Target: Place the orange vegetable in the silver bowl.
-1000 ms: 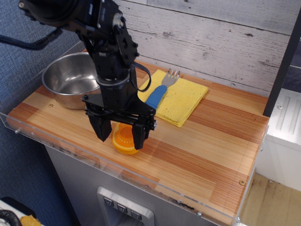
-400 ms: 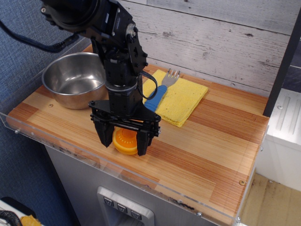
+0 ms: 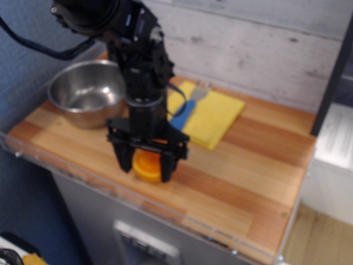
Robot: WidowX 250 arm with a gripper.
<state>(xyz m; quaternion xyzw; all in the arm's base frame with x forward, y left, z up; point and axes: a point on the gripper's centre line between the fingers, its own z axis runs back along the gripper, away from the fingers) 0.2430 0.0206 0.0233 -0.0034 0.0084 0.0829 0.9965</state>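
The robot's gripper needs to place the orange fruit (image 3: 146, 165) in the silver bowl (image 3: 84, 99), so it should next grab the fruit by its rounded sides.
The orange fruit (image 3: 146, 165) is a small orange half-slice lying on the wooden table near its front edge. My black gripper (image 3: 145, 167) hangs straight down over it, with one finger on each side of the slice. The jaws stand apart around it; the frame is blurred, so I cannot see whether the pads touch it. The silver bowl (image 3: 84, 99) stands at the back left of the table, apart from the gripper and with nothing in it.
A yellow folded cloth (image 3: 212, 117) lies behind the gripper with a blue-handled fork (image 3: 187, 107) on it. A clear plastic rim (image 3: 83, 179) runs along the table's front edge. A plank wall stands behind.
The gripper has come lower and shifted slightly right around the orange slice, and its fingers have stayed about as far apart. The slice and the bowl have stayed in place. The current frame is blurred.
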